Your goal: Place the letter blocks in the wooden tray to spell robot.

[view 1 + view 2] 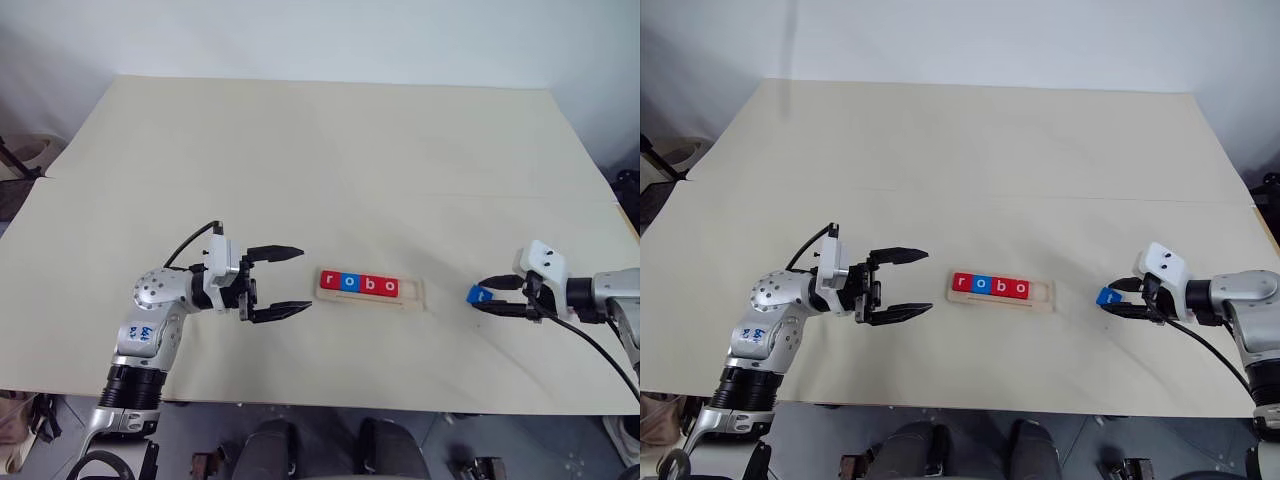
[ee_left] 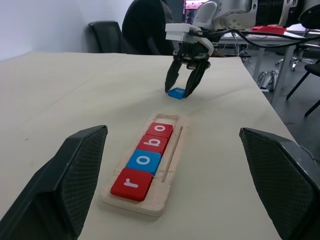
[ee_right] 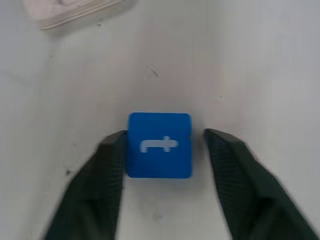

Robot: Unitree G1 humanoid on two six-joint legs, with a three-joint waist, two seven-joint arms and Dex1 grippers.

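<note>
I should next grab the blue t block by its sides with my right gripper, so that I can finish spelling robot in the tray [image 1: 415, 293] [image 3: 75, 10].
The wooden tray [image 1: 415, 293] lies at the table's near middle. In it sit several letter blocks [image 1: 358, 284] in a row: red r, blue o, red b, red o, with the right end of the groove bare. A blue t block [image 3: 160, 145] lies flat on the table to the right of the tray. My right gripper [image 1: 481, 296] is down over it, open, its fingers on either side; one finger [image 3: 112, 165] touches the block, the other stands slightly off. My left gripper [image 1: 303, 279] hovers open just left of the tray, pointing at it, holding nothing.
The cream table cover has a seam [image 1: 300, 190] running across its middle. The table's front edge [image 1: 300, 405] is close below the tray. A black chair [image 2: 105, 35] and office gear stand beyond the table's right side.
</note>
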